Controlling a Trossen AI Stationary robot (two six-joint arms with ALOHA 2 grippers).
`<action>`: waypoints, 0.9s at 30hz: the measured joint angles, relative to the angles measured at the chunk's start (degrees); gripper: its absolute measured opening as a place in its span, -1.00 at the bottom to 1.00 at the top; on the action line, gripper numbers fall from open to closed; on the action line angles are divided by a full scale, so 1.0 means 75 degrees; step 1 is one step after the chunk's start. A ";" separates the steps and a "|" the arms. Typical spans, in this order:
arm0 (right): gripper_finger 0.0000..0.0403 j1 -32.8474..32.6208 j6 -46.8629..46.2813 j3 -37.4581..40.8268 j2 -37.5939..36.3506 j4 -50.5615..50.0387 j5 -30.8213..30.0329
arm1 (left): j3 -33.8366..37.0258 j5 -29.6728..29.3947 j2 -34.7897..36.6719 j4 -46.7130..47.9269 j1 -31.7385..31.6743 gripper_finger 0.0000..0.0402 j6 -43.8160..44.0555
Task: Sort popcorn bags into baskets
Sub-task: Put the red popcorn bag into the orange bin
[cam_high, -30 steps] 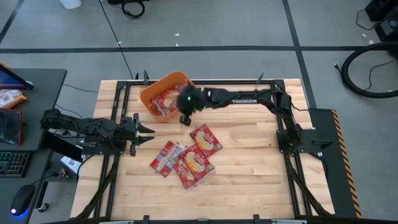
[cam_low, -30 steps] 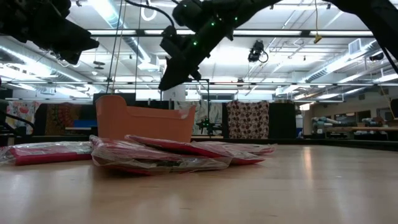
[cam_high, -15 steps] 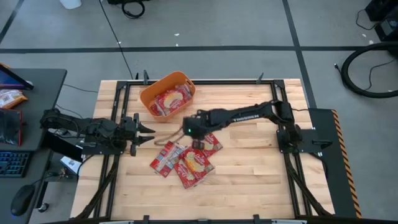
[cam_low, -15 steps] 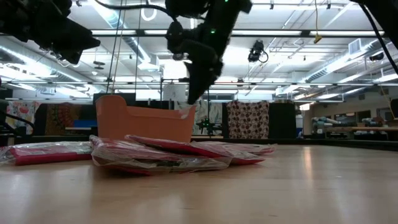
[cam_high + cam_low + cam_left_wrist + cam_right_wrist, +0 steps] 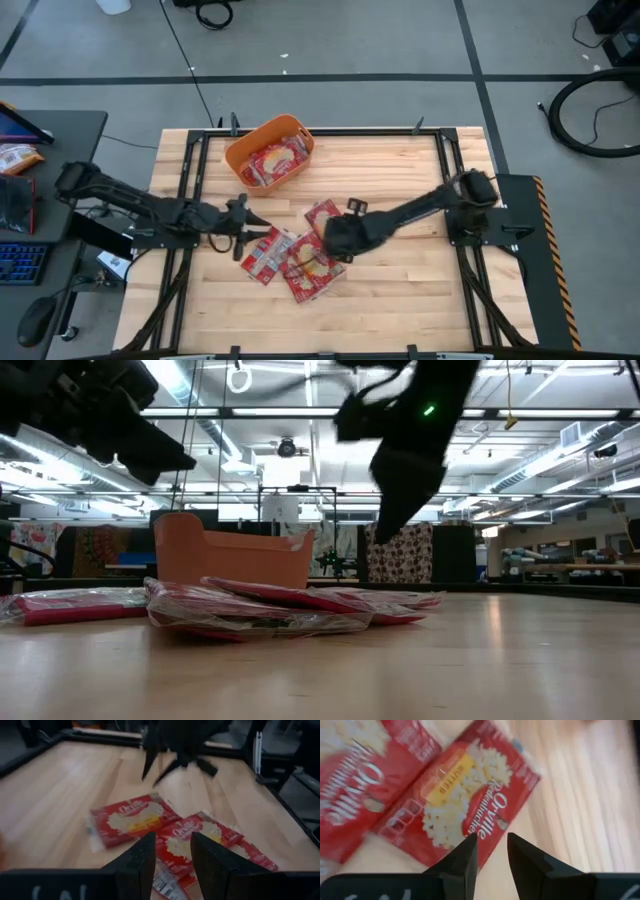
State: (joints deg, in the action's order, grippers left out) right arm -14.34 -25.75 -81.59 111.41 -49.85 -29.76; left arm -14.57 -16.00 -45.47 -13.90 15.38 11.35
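Next, my left gripper grabs this popcorn bag by its long edge point(image 5: 288, 278) beside the yellow banner. Then the bag goes into the orange basket point(image 5: 235, 150).
Four red popcorn bags point(image 5: 300, 255) lie flat and overlapping on the wooden table, also seen in the low view point(image 5: 260, 610). More red bags point(image 5: 272, 162) lie inside the orange basket point(image 5: 235, 150) at the table's far left. My right gripper point(image 5: 328, 240) hangs open above the right side of the pile, with a bag point(image 5: 465, 795) just beyond its fingers. My left gripper point(image 5: 262, 222) is open, raised off the table at the pile's left edge and pointing at the bags point(image 5: 132, 815).
A black metal frame point(image 5: 195, 160) runs around the table's edges. Bare wood point(image 5: 400, 280) spreads to the right of and nearer than the pile. A desk with a keyboard point(image 5: 20, 262) stands off the table's left side.
My right gripper has swung from above the basket toward the near edge and come down over the pile of bags. In the last half second my left gripper has reached rightward toward the pile. The bags on the table have stayed put.
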 joint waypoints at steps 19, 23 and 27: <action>-0.45 -0.1094 0.0858 0.4051 -0.3443 0.4468 -0.2749 | -0.3193 0.0537 -0.4760 0.0828 0.0105 -0.34 -0.1383; -0.45 -0.1094 0.1259 0.4323 -0.3727 0.5112 -0.2909 | -0.3979 0.0176 -0.5678 0.1740 0.0407 -0.16 -0.1611; -0.45 -0.1105 0.1456 0.4700 -0.3705 0.5934 -0.2838 | -0.4686 -0.0569 -0.6489 0.2472 0.0712 0.09 -0.1956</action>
State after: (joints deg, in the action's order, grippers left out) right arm -22.63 -14.83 -46.35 83.62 -5.35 -51.05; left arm -49.71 -20.27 -94.13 4.64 20.71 -3.31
